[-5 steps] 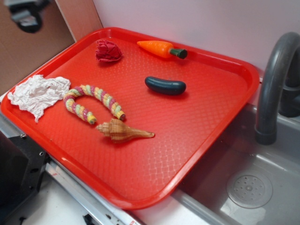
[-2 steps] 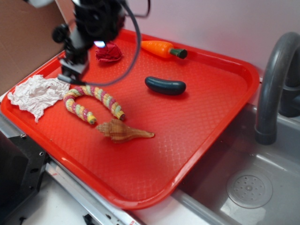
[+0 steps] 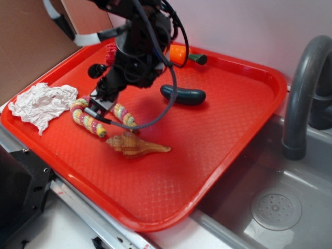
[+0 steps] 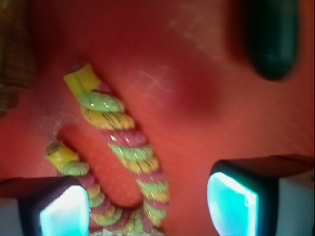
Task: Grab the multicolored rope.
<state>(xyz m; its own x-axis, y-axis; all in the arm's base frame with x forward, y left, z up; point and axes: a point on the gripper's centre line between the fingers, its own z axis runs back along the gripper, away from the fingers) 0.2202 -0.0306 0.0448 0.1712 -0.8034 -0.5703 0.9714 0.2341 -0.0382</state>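
Observation:
Next, my gripper grips the multicolored rope (image 4: 129,147) a few twists from one end, and the rope's yellow capped ends stay free.
The multicolored rope (image 3: 124,115) lies in a U shape on the left part of the red tray (image 3: 218,135), banded pink, yellow and green. My gripper (image 3: 99,108) hangs just above the rope's bend, open. In the wrist view the rope (image 4: 129,147) runs down between the two glowing fingertips (image 4: 231,204), nearer the left one, and the gripper (image 4: 147,206) holds nothing. The arm hides part of the rope's arch in the exterior view.
A seashell (image 3: 136,144) lies right in front of the rope. A wrinkly white cloth (image 3: 41,102) sits to the left, a dark green pickle (image 3: 182,95) to the right, a carrot (image 3: 181,53) and red ball (image 3: 111,52) at the back. A grey sink and faucet (image 3: 306,93) are on the right.
The arm came in from the upper left and has moved down and right, from beside the cloth to over the rope's bend. The objects have not moved.

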